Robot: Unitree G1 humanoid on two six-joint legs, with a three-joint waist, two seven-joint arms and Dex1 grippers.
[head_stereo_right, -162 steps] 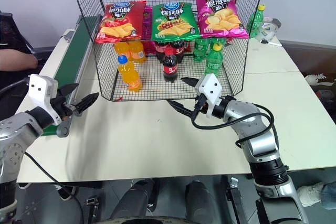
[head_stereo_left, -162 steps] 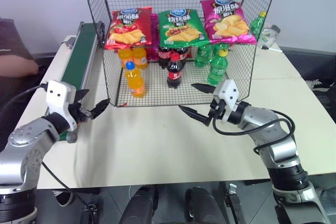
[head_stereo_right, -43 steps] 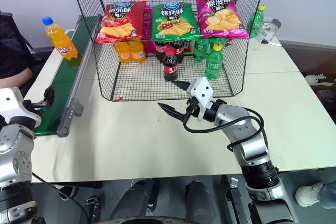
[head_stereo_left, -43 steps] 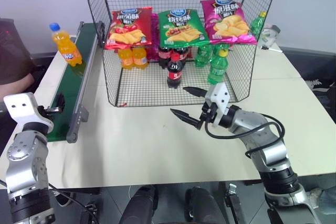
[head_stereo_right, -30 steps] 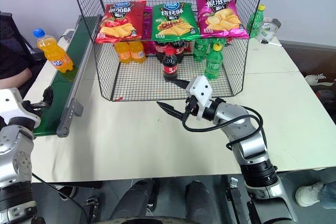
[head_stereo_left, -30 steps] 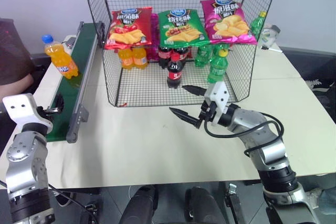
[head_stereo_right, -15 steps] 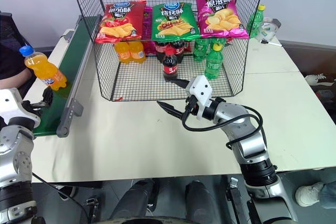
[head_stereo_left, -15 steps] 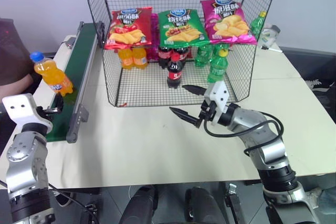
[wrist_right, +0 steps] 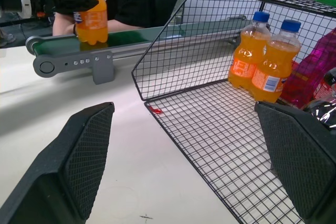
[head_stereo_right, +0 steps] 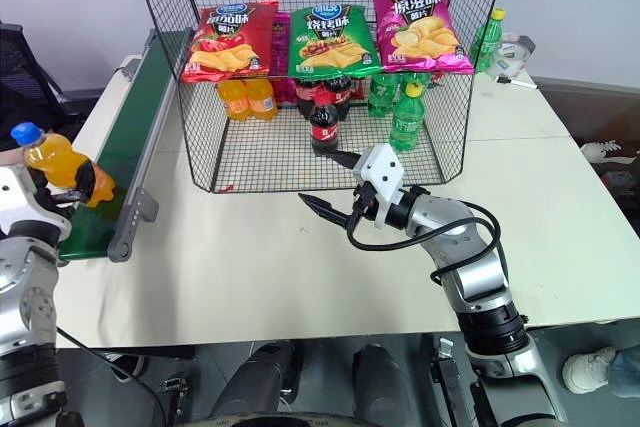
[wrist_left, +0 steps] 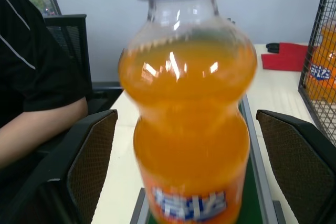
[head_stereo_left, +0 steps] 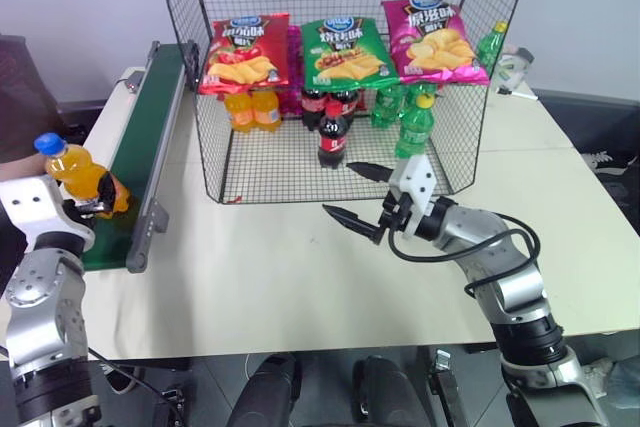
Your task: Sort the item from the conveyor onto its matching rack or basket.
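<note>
My left gripper should close on the bottle now. The orange bottle's middle [head_stereo_left: 88, 183] [wrist_left: 191, 114] is between both black fingers, so my gripper would hold the bottle if it closed now.
The item, an orange soda bottle [head_stereo_left: 78, 173] with a blue cap, stands upright at the near end of the dark-green conveyor [head_stereo_left: 150, 132]. My left gripper [head_stereo_left: 95, 197] is open, level with the bottle's lower half. In the left wrist view the bottle [wrist_left: 189, 129] sits between the two fingers [wrist_left: 86, 166] with a gap on each side. My right gripper [head_stereo_left: 340, 189] is open and empty above the table, in front of the black wire rack [head_stereo_left: 203, 127].
The rack's lower tier holds two orange bottles [head_stereo_left: 252, 107], cola bottles [head_stereo_left: 333, 135] and green bottles [head_stereo_left: 417, 127]. Three chip bags [head_stereo_left: 345, 49] lie on the tier above. A person's arm [wrist_left: 37, 129] is beyond the conveyor. A green bottle [head_stereo_left: 490, 45] stands behind the rack.
The orange bottle has ridden down the belt to its near end and now stands between my left gripper's fingers. My left arm has moved slightly to the left; my right arm has barely moved.
</note>
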